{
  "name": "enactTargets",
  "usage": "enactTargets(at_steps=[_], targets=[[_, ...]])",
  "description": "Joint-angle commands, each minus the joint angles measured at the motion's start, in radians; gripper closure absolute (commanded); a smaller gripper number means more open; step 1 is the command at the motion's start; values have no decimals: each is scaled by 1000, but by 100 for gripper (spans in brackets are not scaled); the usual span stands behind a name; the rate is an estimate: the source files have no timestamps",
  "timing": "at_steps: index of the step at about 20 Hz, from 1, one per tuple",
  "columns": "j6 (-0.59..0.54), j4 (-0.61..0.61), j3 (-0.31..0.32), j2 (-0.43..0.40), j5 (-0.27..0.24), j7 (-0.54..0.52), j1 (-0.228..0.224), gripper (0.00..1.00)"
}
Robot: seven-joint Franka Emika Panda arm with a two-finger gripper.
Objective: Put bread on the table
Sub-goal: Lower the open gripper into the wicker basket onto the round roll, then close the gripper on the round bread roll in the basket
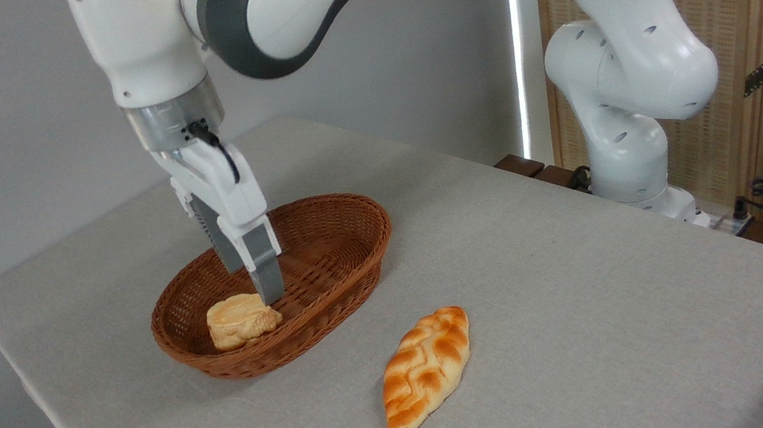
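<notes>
I should grab the bread (241, 320) next by its wrinkled golden sides, then put it on the tabletop.
The bread (241, 320), a small pale-yellow bun with wrinkled golden sides, lies in the near-left end of the oval brown wicker basket (349, 248). My gripper (253, 286) reaches down into the basket just behind and right of the bun. Its two grey fingers stand apart, so it is open. The nearer fingertip (271, 289) is at the bun's upper right edge, and nothing sits between the fingers. The basket stands on the light grey table (548, 280).
An orange-brown braided loaf (427, 369) lies on the cloth in front and to the right of the basket. The robot's white base (628, 134) stands at the table's right rear edge, with cables beyond it. A grey wall runs behind.
</notes>
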Motion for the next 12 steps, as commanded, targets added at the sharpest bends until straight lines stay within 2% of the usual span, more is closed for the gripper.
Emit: enactTargets(at_steps=[1, 12], targets=[[65, 0, -23, 38, -14, -15, 3, 0], [130, 4, -75, 112, -7, -15, 3, 0]])
